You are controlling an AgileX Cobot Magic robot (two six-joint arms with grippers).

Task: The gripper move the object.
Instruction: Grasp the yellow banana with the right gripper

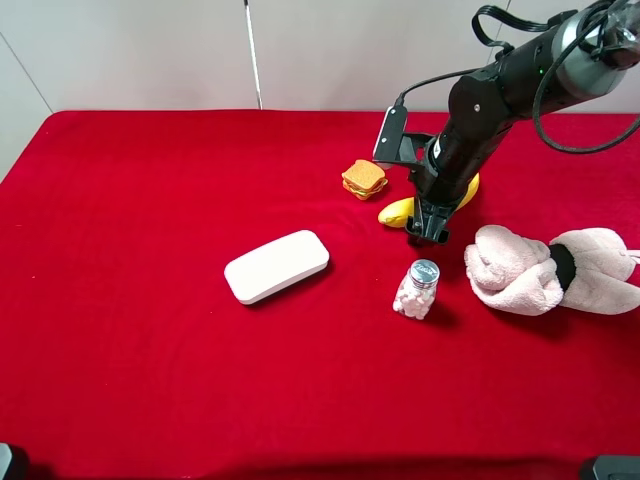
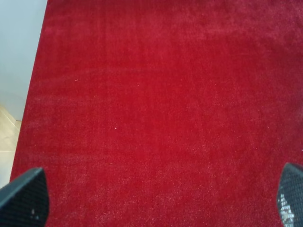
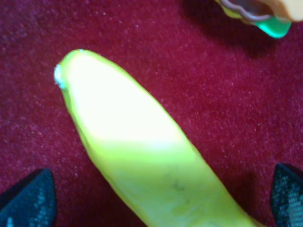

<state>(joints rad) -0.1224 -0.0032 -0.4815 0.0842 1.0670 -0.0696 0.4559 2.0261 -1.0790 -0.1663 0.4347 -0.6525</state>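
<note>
My right gripper's fingers are low on either side of the yellow banana in the right wrist view, so closing now would catch it and my right gripper closes next.
The yellow banana (image 1: 397, 212) lies on the red cloth right of the middle, partly hidden under my right arm. My right gripper (image 1: 428, 232) hangs low over it, pointing down. In the right wrist view the banana (image 3: 142, 142) fills the space between the two black fingertips (image 3: 28, 201), which stand wide apart on either side without touching it. The right gripper (image 3: 161, 201) is open. My left gripper (image 2: 156, 203) is open over bare red cloth and holds nothing; it is out of the exterior high view.
A small orange sandwich toy (image 1: 364, 179) sits just left of the banana and also shows in the right wrist view (image 3: 255, 12). A white case (image 1: 277, 266) lies left of centre. A small jar (image 1: 418, 289) stands just in front of the gripper. A pink plush (image 1: 550, 270) lies at right.
</note>
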